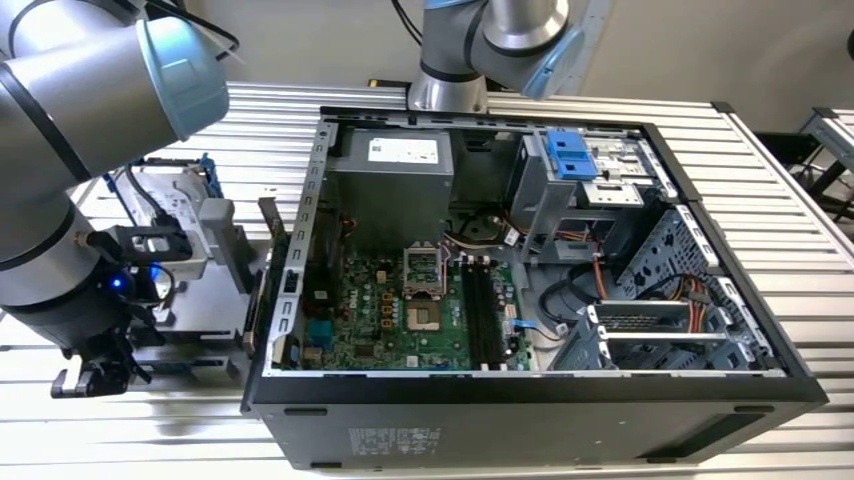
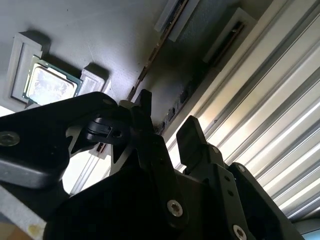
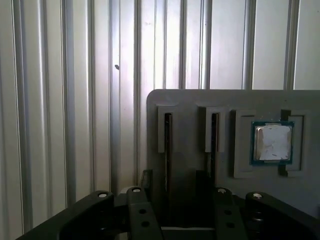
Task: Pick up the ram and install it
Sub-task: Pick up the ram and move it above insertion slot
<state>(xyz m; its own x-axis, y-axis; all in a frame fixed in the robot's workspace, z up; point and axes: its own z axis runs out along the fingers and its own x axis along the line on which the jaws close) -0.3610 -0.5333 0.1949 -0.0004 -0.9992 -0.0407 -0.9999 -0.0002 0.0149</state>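
My gripper grabs the ram's bare middle part [image 3: 168, 187] between the grey holder blocks that hold the ram's ends next, to pick up the ram.
The ram [image 2: 150, 63] stands on its long edge in a slot of a grey holder plate [image 2: 100, 30], seen as a thin dark strip. In the second wrist view my gripper [image 2: 167, 117] is open, its two black fingers [image 2: 187, 135] reaching toward that slot from just short of it. In the first wrist view the gripper [image 3: 175, 182] lines up with one narrow slot [image 3: 167, 145] of the holder plate [image 3: 225, 102]. In the exterior view the gripper [image 1: 96, 375] hangs low at the exterior view's left, beside the open computer case [image 1: 534, 395]. Long dark memory slots [image 1: 483, 310] run across the green motherboard [image 1: 387, 320].
A square silver processor chip [image 3: 272, 142] sits in a recess of the holder; it also shows in the second wrist view [image 2: 47, 84]. A second slot [image 3: 214, 140] lies beside the first. The ribbed metal table [image 3: 60, 100] surrounds the holder. A blue-handled drive frame [image 1: 571, 155] sits inside the case.
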